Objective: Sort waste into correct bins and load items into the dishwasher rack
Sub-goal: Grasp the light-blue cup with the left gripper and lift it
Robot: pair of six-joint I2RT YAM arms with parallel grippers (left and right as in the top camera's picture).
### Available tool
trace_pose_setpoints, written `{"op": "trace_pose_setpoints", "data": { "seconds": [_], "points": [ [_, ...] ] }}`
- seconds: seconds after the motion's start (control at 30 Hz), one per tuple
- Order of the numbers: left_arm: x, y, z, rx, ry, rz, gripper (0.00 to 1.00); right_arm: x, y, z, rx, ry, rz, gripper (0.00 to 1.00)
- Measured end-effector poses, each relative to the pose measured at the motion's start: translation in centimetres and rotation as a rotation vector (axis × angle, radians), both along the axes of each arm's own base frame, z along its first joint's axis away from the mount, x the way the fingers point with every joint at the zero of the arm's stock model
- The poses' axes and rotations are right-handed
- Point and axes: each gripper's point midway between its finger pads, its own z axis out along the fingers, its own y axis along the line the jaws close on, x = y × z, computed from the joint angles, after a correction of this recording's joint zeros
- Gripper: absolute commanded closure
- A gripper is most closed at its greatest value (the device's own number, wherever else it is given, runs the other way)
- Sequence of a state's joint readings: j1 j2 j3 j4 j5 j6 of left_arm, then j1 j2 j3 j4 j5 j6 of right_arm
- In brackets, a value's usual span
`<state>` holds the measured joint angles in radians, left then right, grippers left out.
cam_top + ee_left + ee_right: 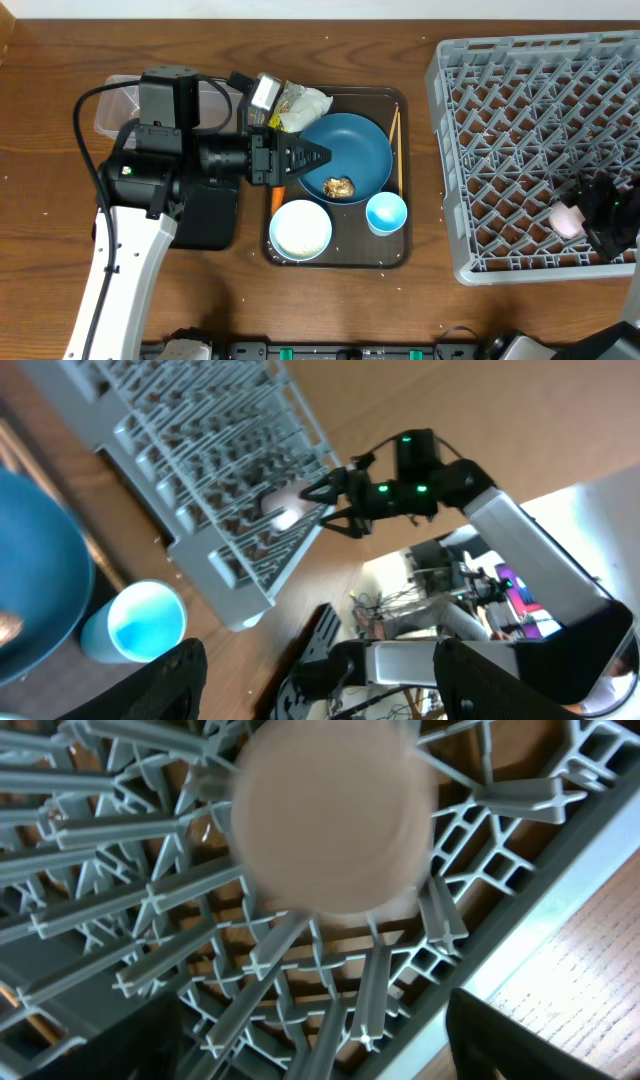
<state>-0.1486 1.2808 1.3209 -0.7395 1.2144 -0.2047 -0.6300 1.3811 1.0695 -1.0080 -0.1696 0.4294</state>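
Note:
My left gripper should grab the small light-blue cup by its rim next. The cup needs to go into the grey rack.
My left gripper is open and empty, hovering over the dark-blue bowl, which holds the brown food lump. The wrapper, carrot, white bowl, light-blue cup and chopsticks lie on the brown serving tray. The pink cup sits upside down in the grey rack. My right gripper is open just beside it, not touching it. I cannot make out any rice.
The clear tub and the black tray lie left of the serving tray, partly hidden under my left arm. The rack fills the right side of the table.

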Motion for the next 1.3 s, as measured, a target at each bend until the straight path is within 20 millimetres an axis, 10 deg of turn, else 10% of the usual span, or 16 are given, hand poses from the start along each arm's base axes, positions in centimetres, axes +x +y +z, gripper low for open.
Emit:
{"op": "trace_pose_setpoints", "data": {
  "seconds": [0.37, 0.77, 1.17, 1.3],
  "points": [
    [-0.3, -2.5, -6.8, 0.435, -0.069, 0.082, 0.26, 4.3, 2.8, 5.5, 0.113, -0.29, 0.122, 0.17],
    [2.1, -8.2, -20.4, 0.893, -0.108, 0.024, 0.27, 5.3, 7.1, 9.4, 0.168, -0.445, 0.26, 0.14],
    [2.1, -9.7, -26.8, 0.962, -0.007, -0.025, 0.6, 5.5, 8.3, 9.4, 0.172, -0.443, 0.313, 0.14],
    [2.1, -9.7, -26.9, 0.962, -0.001, -0.02, 0.91, 5.5, 8.2, 9.3, 0.166, -0.44, 0.313, 0.13]
  ]
}}
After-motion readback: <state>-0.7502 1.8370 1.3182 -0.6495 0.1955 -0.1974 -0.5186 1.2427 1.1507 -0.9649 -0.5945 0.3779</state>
